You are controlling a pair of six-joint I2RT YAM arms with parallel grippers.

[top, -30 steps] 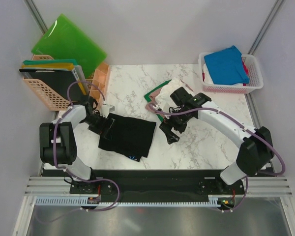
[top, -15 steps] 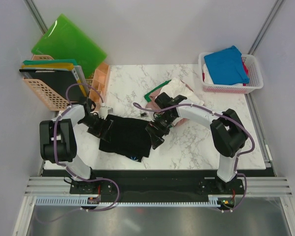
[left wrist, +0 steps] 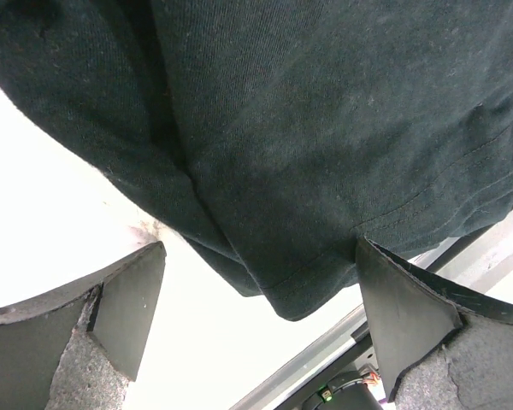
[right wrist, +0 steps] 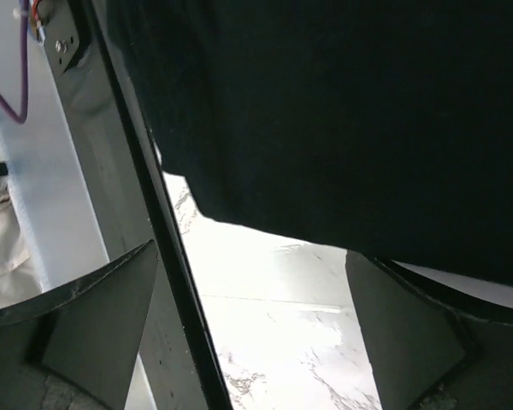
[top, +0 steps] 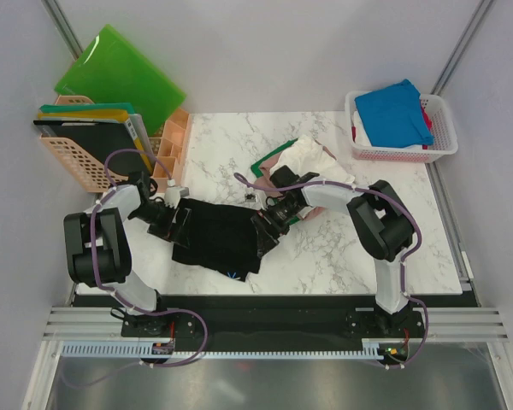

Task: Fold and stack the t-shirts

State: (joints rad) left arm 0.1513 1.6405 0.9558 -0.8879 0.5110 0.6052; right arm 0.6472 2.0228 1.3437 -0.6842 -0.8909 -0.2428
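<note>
The black t-shirt should stay folded while it is stacked, so the robot's left gripper will next grab its hemmed edge opposite the right gripper.
A black t-shirt [top: 221, 239] lies partly folded on the marble table [top: 342, 248]. My left gripper [top: 173, 224] is open at its left edge; in the left wrist view a hemmed corner of the shirt [left wrist: 325, 128] hangs between the fingers [left wrist: 128, 307] of this gripper [left wrist: 261, 316]. My right gripper [top: 265, 231] is open at the shirt's right edge; in its wrist view the black cloth [right wrist: 342, 111] fills the top, above the gripper [right wrist: 256, 333]. A pile of white, pink and green t-shirts [top: 308, 158] lies behind. A blue t-shirt [top: 393, 111] tops the white basket [top: 449, 128].
An orange basket [top: 85, 162] holding flat boards stands at the back left, with bright green plastic boards [top: 120, 77] leaning behind it. A small orange bin [top: 175, 137] sits beside it. The black frame rail [top: 265, 307] runs along the table's near edge.
My right arm has swung left from beside the shirt pile to the black shirt's right edge. The left gripper has shifted slightly along the shirt's left edge. Both stay open.
</note>
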